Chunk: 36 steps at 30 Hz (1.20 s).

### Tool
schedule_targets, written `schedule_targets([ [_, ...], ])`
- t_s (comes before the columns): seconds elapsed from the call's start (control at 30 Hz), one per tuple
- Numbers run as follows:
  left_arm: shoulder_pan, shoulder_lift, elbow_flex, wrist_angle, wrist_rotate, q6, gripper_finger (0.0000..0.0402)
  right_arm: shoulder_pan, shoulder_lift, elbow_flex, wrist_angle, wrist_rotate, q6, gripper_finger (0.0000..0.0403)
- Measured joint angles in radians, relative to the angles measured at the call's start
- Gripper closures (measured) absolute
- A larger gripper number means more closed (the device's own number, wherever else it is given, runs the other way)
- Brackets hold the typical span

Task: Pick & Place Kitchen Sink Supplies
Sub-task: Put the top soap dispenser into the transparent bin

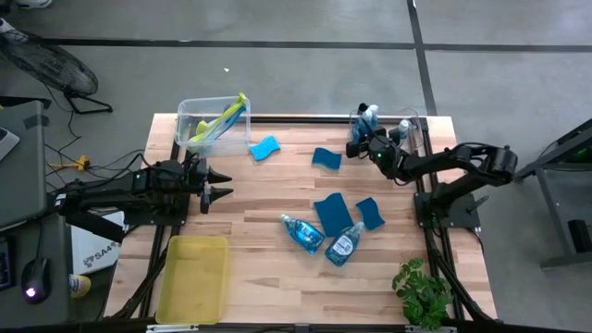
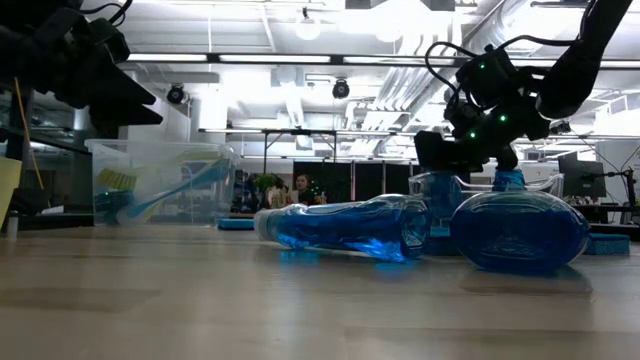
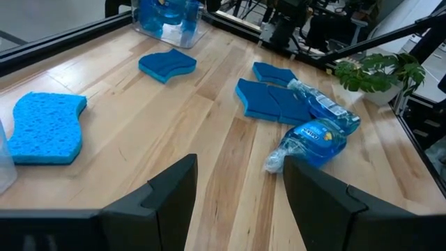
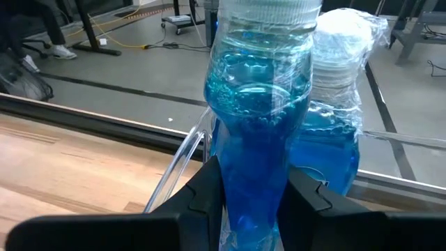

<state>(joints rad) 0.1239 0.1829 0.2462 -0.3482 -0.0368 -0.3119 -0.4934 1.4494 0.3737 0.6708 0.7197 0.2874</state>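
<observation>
The upright soap bottle stands low inside the clear bin beside the wrapped bottle, so it is now time for my right gripper to release the soap bottle.
My right gripper is shut on an upright clear bottle of blue dish soap with a white cap, at the clear bin on the table's far right. A second, wrapped bottle stands just behind it. Two more bottles lie on their sides mid-table among several flat blue sponges. Yellow-green brushes lean in the far left bin. My left gripper waits open above the table's left side, touching nothing. My right gripper pinches the bottle's lower body between its two fingers, one on each side. The fingers come nearly level, slanting a little down, from the table's right. The bottle stands upright, cap up; its bottom is hidden, so whether it rests in the bin does not show.
A yellow tray lies at the near left. A potted plant stands at the near right corner. The right bin's clear wall rises beside the held bottle. Bare wood lies between the left gripper and the sponges.
</observation>
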Motion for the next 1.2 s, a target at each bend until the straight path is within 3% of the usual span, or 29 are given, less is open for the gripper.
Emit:
schedule_targets([
  [0.23,0.0,0.0,0.0,0.0,0.0,0.0,0.0193,0.0,0.001,-0.001,-0.003,-0.01,-0.001,0.0314],
  [0.57,0.0,0.0,0.0,0.0,0.0,0.0,0.0193,0.0,0.001,-0.002,-0.005,-0.02,0.0,0.0261],
  [1.2,0.0,0.0,0.0,0.0,0.0,-0.007,0.0193,0.0,-0.005,-0.003,-0.005,-0.035,0.026,0.0232],
])
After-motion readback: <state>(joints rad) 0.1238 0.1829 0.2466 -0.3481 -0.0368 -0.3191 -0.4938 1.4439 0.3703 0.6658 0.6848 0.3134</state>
